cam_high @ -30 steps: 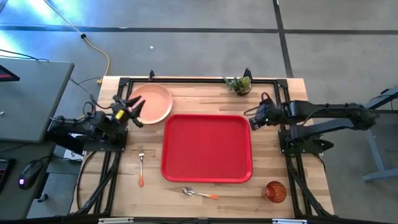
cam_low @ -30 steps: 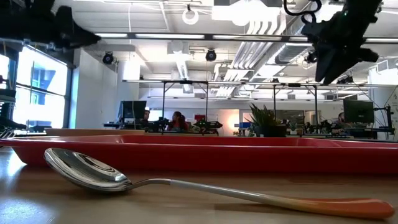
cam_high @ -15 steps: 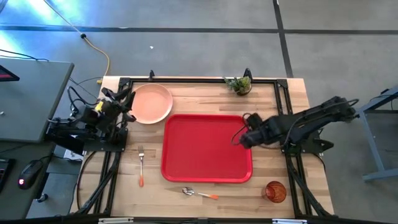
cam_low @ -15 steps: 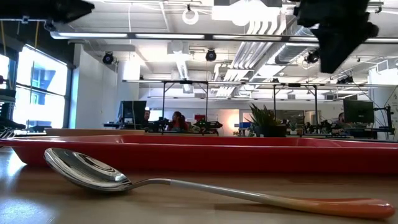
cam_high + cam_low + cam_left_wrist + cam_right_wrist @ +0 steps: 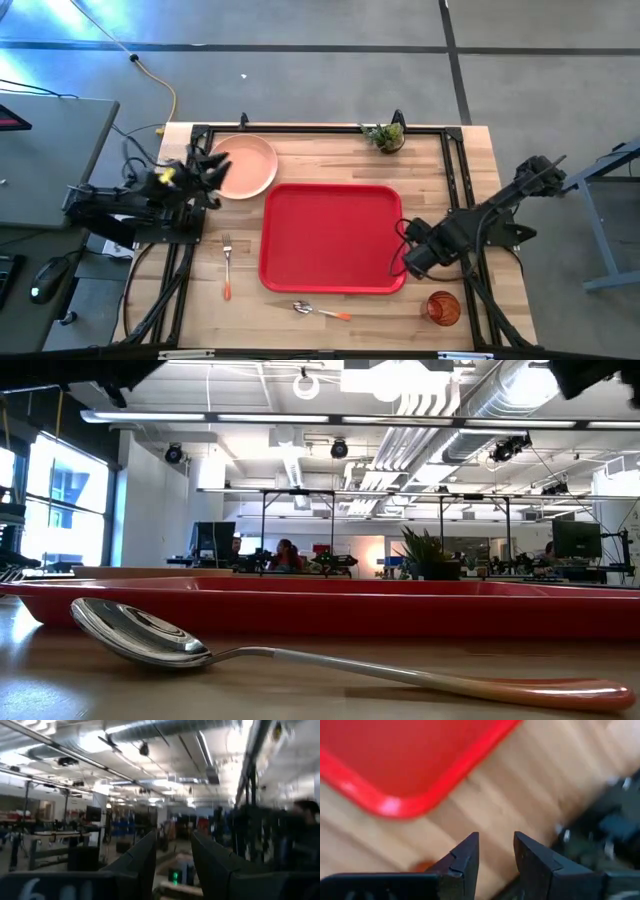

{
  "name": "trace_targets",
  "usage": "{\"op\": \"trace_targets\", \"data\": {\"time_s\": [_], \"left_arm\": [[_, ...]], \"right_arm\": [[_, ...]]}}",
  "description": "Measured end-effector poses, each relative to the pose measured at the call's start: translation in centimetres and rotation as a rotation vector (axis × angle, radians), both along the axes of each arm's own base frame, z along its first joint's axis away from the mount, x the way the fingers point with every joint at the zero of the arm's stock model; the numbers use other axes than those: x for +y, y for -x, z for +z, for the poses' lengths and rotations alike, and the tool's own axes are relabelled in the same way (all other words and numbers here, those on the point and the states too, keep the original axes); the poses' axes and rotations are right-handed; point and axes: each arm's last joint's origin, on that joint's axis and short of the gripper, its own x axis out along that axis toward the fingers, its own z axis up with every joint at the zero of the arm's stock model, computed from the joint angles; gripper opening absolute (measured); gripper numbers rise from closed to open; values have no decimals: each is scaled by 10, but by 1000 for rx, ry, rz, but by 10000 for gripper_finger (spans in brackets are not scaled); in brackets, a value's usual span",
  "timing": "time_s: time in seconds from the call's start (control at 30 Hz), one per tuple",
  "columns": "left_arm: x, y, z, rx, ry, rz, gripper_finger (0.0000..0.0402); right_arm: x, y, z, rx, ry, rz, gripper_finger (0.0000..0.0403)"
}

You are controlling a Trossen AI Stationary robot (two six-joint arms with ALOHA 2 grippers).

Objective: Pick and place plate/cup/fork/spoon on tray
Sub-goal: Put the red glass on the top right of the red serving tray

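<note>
I should next pinch the red-orange cup by its rim (image 5: 446, 297) with my right gripper, to set the cup on the red tray (image 5: 332, 238).
The peach-pink plate (image 5: 245, 166) lies at the table's far left. The red tray (image 5: 332, 238) lies in the middle. The fork (image 5: 227, 265) lies left of the tray. The spoon (image 5: 320, 311) lies on the wood in front of the tray and fills the low view (image 5: 140, 635). The red-orange cup (image 5: 443, 307) stands at the near right. My left gripper (image 5: 212, 168) is open at the plate's left rim; its wrist view (image 5: 172, 837) looks level into the room. My right gripper (image 5: 408, 264) is open and empty over the tray's near right corner (image 5: 390, 807), pointing down (image 5: 496, 837).
A small potted green plant (image 5: 385, 135) stands at the far edge, right of centre. Black frame rails (image 5: 180, 260) run along the table's left and right sides. Bare wood lies between the tray and the cup.
My right gripper has gone from beside the tray's far right corner toward the table's near edge, along the tray's right side, to the tray's near right corner, and has tipped downward. My left gripper has risen, staying near the plate's left rim.
</note>
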Motion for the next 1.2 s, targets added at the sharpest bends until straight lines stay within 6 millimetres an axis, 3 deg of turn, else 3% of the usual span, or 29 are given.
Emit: {"op": "trace_targets", "data": {"time_s": [0.13, 0.27, 0.4, 0.6, 1.0, 1.2], "left_arm": [[-2, -17, -7, 127, -111, 8, 113], [-2, -25, -11, 140, -55, -21, 113], [-3, -27, -13, 127, 0, -78, 113], [-7, -25, -13, 117, 21, -223, 113], [-7, -17, -16, 151, 32, -243, 113], [-7, -15, -16, 150, 32, -243, 113]], "right_arm": [[5, 15, 4, 134, -86, 7, 114], [13, 28, 6, 214, -103, -21, 114], [27, 38, 5, 144, -21, -79, 114], [49, 55, 4, 86, -35, -121, 118], [68, 48, 3, -37, -193, -139, 220], [81, 47, -12, 19, -168, -149, 225]]}}
